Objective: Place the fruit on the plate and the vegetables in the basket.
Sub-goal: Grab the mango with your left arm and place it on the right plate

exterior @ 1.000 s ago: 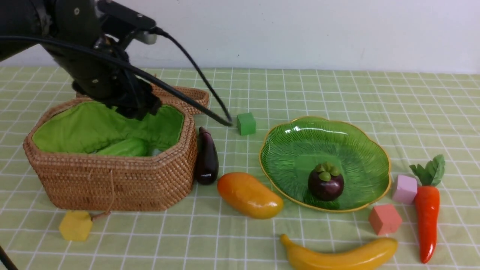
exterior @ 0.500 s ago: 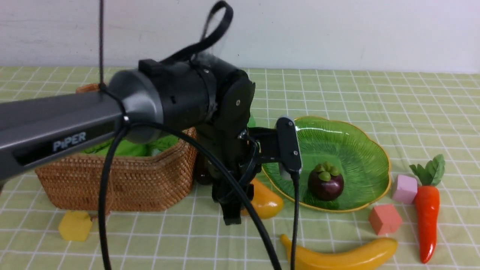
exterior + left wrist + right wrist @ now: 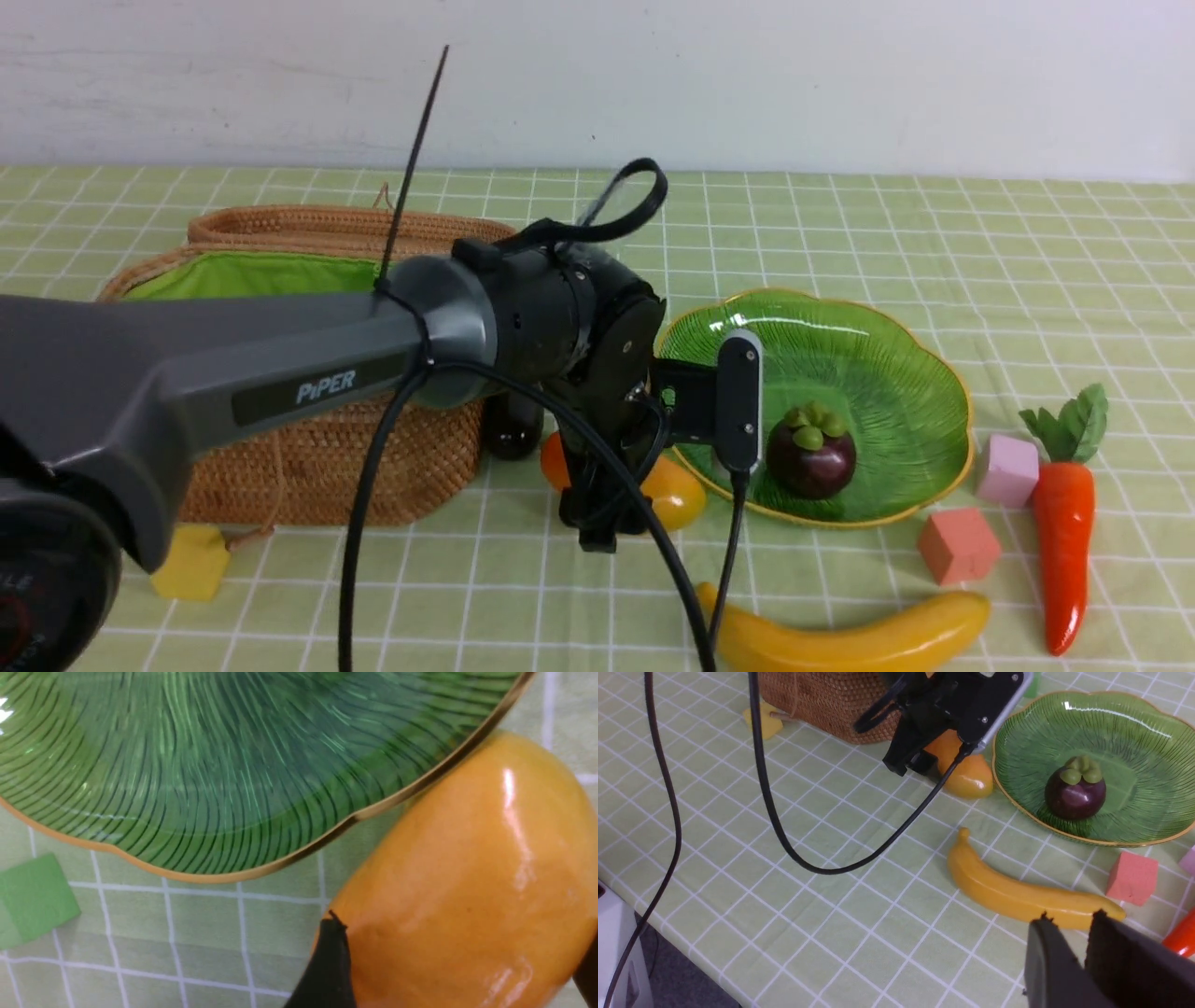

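Note:
My left gripper grabs the mango around its middle [image 3: 459,929] next, where both sides lie open, since the plate's gold rim [image 3: 445,764] crowds one end of the mango.
The orange-yellow mango [image 3: 677,490] lies on the cloth against the gold rim of the green plate [image 3: 840,317]. My left gripper [image 3: 607,523] is lowered over it, open. In the left wrist view its black fingers [image 3: 329,966] stand either side of the mango [image 3: 467,858]. The mangosteen [image 3: 810,455] sits in the plate. The banana [image 3: 850,635] lies at the front, the carrot [image 3: 1064,532] at the right. The eggplant [image 3: 509,434] shows partly beside the wicker basket [image 3: 308,467]. My right gripper [image 3: 1071,917] hovers near the banana [image 3: 1017,896], jaws a narrow gap apart, empty.
A flat woven lid [image 3: 345,224] stands behind the basket. Small cubes lie about: yellow [image 3: 191,565], salmon [image 3: 957,546], lilac [image 3: 1006,469], and a green one [image 3: 35,896]. The left arm and its black cable [image 3: 808,858] cross the middle of the table.
My left arm swung from over the basket to the right and came down on the mango. Its jaws opened wider. Nothing else on the table moved but the mango, which shifted slightly.

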